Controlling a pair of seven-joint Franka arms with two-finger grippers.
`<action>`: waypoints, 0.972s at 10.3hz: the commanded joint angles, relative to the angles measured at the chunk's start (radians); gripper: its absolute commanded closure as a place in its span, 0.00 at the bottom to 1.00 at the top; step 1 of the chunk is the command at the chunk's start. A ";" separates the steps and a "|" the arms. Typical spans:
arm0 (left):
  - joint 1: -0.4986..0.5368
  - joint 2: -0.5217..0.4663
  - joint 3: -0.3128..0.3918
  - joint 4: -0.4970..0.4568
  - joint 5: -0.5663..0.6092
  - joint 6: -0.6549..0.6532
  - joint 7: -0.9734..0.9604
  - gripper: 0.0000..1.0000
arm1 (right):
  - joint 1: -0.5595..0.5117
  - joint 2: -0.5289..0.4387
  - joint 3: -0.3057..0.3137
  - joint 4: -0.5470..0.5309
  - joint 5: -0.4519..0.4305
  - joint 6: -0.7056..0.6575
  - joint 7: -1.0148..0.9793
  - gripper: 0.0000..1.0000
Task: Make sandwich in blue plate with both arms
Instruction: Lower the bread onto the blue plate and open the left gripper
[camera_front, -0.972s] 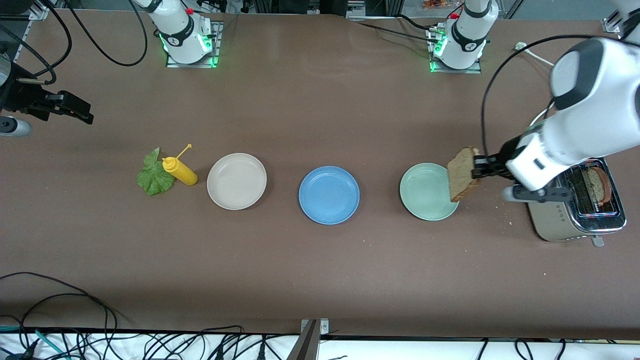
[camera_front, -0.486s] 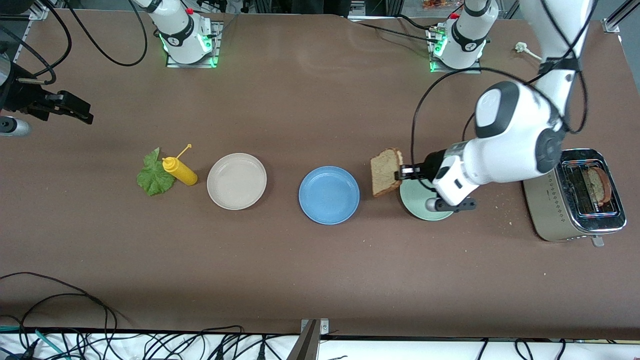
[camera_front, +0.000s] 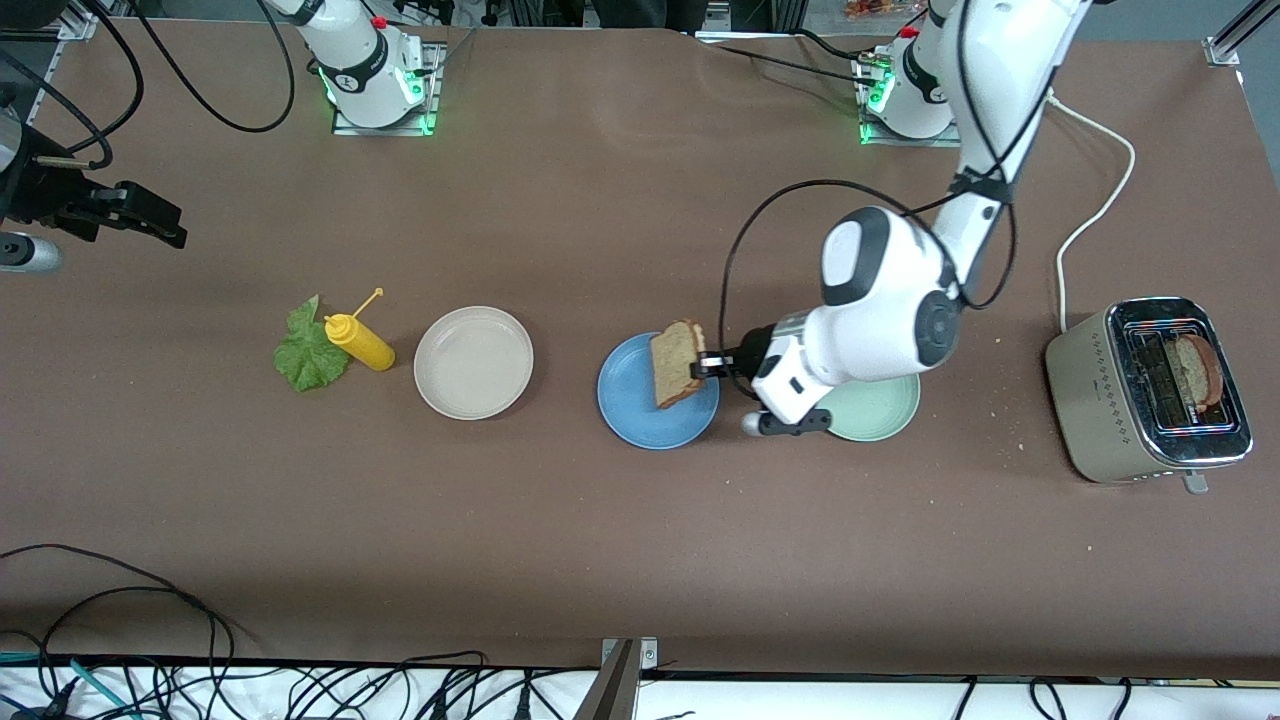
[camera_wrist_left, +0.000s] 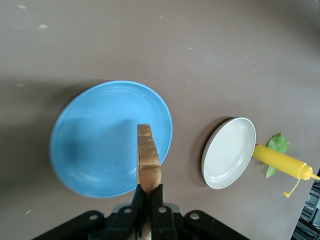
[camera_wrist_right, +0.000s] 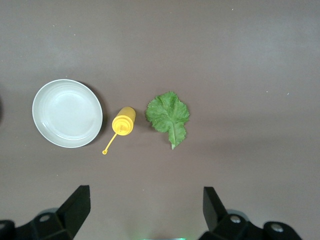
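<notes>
My left gripper needs to keep holding the bread slice and lower it about 8 cm before letting go, because the slice is on edge and its lower edge is still above the blue plate.
My left gripper (camera_front: 705, 366) is shut on a brown bread slice (camera_front: 677, 363) and holds it on edge, upright, over the blue plate (camera_front: 640, 410). In the left wrist view the slice (camera_wrist_left: 148, 157) stands between the closed fingers of the left gripper (camera_wrist_left: 149, 192), above the blue plate's rim (camera_wrist_left: 100, 140). The plate holds nothing. A green lettuce leaf (camera_front: 308, 350) lies on the table toward the right arm's end. A second bread slice (camera_front: 1197, 368) sits in the toaster. My right gripper (camera_front: 165, 225) waits open and empty; its wrist view (camera_wrist_right: 147, 200) looks down on the lettuce (camera_wrist_right: 168, 115).
A yellow squeeze bottle (camera_front: 360, 342) stands upright beside the lettuce. A beige plate (camera_front: 473, 362) sits between it and the blue plate. A pale green plate (camera_front: 880, 415) lies partly under the left arm. A silver toaster (camera_front: 1150, 390) stands at the left arm's end.
My left arm has carried the bread slice from over the pale green plate to over the blue plate. The right arm has not moved.
</notes>
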 joint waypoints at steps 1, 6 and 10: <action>-0.066 0.107 0.015 0.100 -0.037 0.060 0.003 1.00 | 0.000 -0.002 0.001 0.013 0.004 -0.018 0.005 0.00; -0.094 0.151 0.013 0.105 -0.037 0.110 0.003 1.00 | 0.000 -0.002 0.001 0.014 0.004 -0.030 0.007 0.00; -0.092 0.181 0.015 0.128 -0.037 0.116 0.003 1.00 | -0.002 -0.002 0.001 0.014 0.004 -0.030 0.007 0.00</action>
